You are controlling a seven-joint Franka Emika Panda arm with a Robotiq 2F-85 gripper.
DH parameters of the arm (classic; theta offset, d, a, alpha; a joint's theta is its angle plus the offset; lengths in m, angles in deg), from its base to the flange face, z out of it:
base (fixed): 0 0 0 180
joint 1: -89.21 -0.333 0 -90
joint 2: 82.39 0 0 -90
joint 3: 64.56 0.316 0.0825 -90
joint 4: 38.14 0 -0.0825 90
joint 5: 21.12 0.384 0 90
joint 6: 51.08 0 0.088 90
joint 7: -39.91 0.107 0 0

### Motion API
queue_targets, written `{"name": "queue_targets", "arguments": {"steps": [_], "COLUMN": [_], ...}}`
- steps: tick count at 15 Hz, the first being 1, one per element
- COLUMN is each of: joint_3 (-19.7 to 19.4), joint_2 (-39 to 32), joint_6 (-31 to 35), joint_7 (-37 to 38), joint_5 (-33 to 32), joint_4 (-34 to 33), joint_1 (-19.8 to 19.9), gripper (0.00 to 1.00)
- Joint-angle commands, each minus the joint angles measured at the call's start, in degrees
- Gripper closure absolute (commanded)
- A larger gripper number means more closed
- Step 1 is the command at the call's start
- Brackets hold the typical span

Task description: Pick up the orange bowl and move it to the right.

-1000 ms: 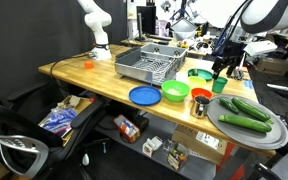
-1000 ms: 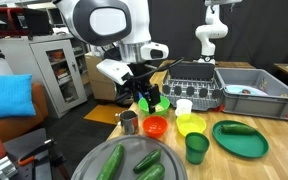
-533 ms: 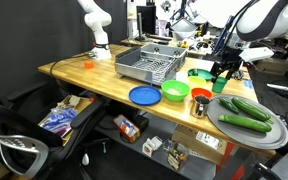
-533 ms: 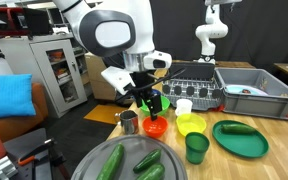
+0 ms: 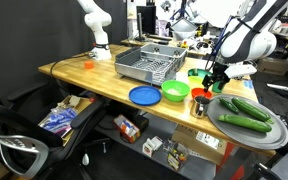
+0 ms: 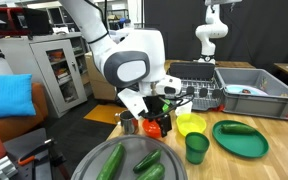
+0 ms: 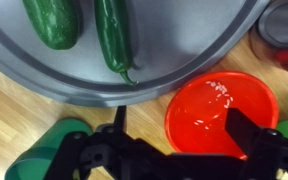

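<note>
My fingers straddle the orange bowl's rim but are still above it, so closing now would catch only air. My gripper lowers next, before it closes on the rim.
The orange bowl is a shallow orange-red bowl on the wooden table, lying just beyond my fingers in the wrist view. My gripper is open. One finger is over the bowl's inside and the other is over bare wood beside the rim, so the jaws straddle that rim. In both exterior views the gripper hangs low right over the bowl, whose far part is hidden by the fingers. Nothing is held.
Close around the bowl are a grey round tray with cucumbers, a dark green cup, a bright green bowl and a metal cup. Further off are a blue plate, a dish rack and a green plate.
The arm has come down with a small shift sideways, bringing the open gripper to just over the orange bowl. The bowl has not moved.
</note>
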Motion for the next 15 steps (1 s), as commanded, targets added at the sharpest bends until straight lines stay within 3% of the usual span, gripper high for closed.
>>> {"name": "queue_targets", "arguments": {"steps": [1, 5, 6, 7, 11, 15], "joint_3": [-0.4, -0.79, -0.56, -0.28, -0.07, 2.86], "joint_2": [-4.85, -8.11, -8.46, -8.68, -9.19, -8.36], "joint_6": [2.37, 4.06, 4.83, 5.41, 6.48, 7.53], "joint_7": [1.43, 1.88, 1.78, 1.75, 1.86, 0.72], "joint_5": [-0.64, -0.65, -0.51, -0.31, -0.22, 0.91], "joint_4": [-3.1, -5.31, -5.6, -5.68, -6.0, -5.41], "joint_1": [0.11, -0.15, 0.07, 0.26, 0.33, 2.81], "gripper": [0.0, 0.0, 0.18, 0.28, 0.56, 0.84]}}
